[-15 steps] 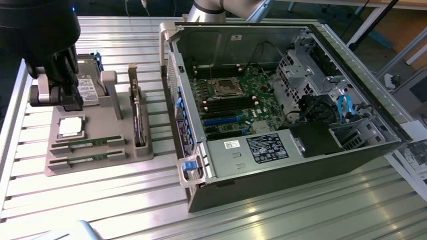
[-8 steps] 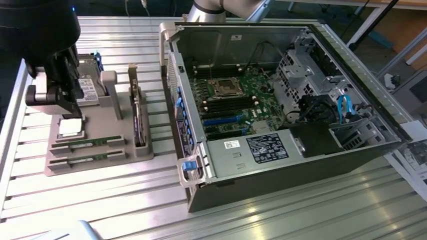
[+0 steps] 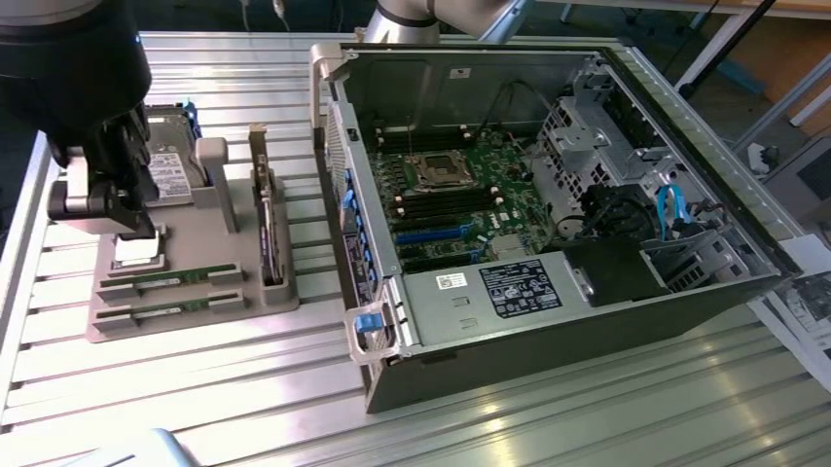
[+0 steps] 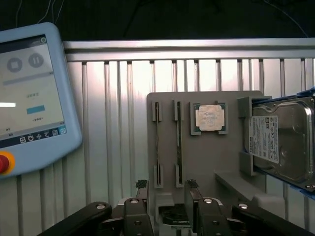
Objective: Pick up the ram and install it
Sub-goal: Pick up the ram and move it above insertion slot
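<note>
Grey holder posts enclose both ends of the outer ram stick. My gripper will grab the stick by its bare middle part [image 3: 169,310] next.
Two alike green ram sticks lie in slots of a grey holder [image 3: 195,326]: one ram stick [image 3: 171,275] and a second [image 3: 169,309] beside it. In the wrist view they are thin strips, one [image 4: 157,142] and the other [image 4: 178,142]. My gripper [image 3: 130,229] hangs above the holder, over its end with the silver processor chip [image 4: 209,118]. In the wrist view the gripper [image 4: 167,189] is open, its fingers [image 4: 142,189] apart with nothing between them, short of the sticks' near ends.
An open computer case [image 3: 675,321] lies at the exterior view's right, its green motherboard [image 3: 449,209] exposed. The holder also carries a hard drive [image 4: 278,140] and an upright dark expansion card [image 3: 267,229]. A teach pendant [image 4: 29,98] lies on the slatted table.
</note>
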`<state>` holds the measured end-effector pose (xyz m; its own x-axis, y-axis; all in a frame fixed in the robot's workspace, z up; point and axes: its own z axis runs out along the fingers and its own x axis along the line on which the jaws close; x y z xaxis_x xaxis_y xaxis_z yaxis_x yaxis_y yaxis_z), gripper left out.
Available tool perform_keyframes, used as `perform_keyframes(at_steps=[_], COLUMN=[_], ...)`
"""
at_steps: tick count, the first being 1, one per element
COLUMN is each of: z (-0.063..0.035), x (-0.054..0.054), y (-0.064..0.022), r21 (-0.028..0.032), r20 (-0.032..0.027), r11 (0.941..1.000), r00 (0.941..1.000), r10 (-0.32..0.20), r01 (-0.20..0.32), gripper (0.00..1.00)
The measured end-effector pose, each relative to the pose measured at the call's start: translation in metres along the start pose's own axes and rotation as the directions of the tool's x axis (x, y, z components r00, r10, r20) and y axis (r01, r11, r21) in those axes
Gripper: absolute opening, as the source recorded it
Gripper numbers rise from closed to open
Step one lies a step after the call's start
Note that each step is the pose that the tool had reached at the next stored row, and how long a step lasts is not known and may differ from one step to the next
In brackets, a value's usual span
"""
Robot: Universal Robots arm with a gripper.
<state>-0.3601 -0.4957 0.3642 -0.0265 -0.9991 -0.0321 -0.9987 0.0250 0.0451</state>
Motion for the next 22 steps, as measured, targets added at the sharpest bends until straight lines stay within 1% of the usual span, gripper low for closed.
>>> perform_keyframes(at_steps=[2,5,8,19,20,22], z=[0.0048,0.011,0.0205,0.0417,0.0452,0.0489], x=[0.0,0.0,0.001,0.001,0.002,0.002], y=[0.0021,0.0022,0.0018,0.0008,0.0007,0.0005], r21=[-0.0002,-0.0001,-0.0002,-0.0004,-0.0005,-0.0004], r20=[0.0008,0.001,0.0008,0.0006,0.0005,0.0005], r11=[1.0,1.0,1.0,1.0,1.0,0.9999], r00=[1.0,1.0,1.0,1.0,1.0,0.9999], r10=[-0.001,-0.002,-0.002,-0.008,-0.01,-0.011], r01=[0.001,0.002,0.002,0.008,0.01,0.011], gripper=[0.42,0.42,0.42,0.42,0.42,0.42])
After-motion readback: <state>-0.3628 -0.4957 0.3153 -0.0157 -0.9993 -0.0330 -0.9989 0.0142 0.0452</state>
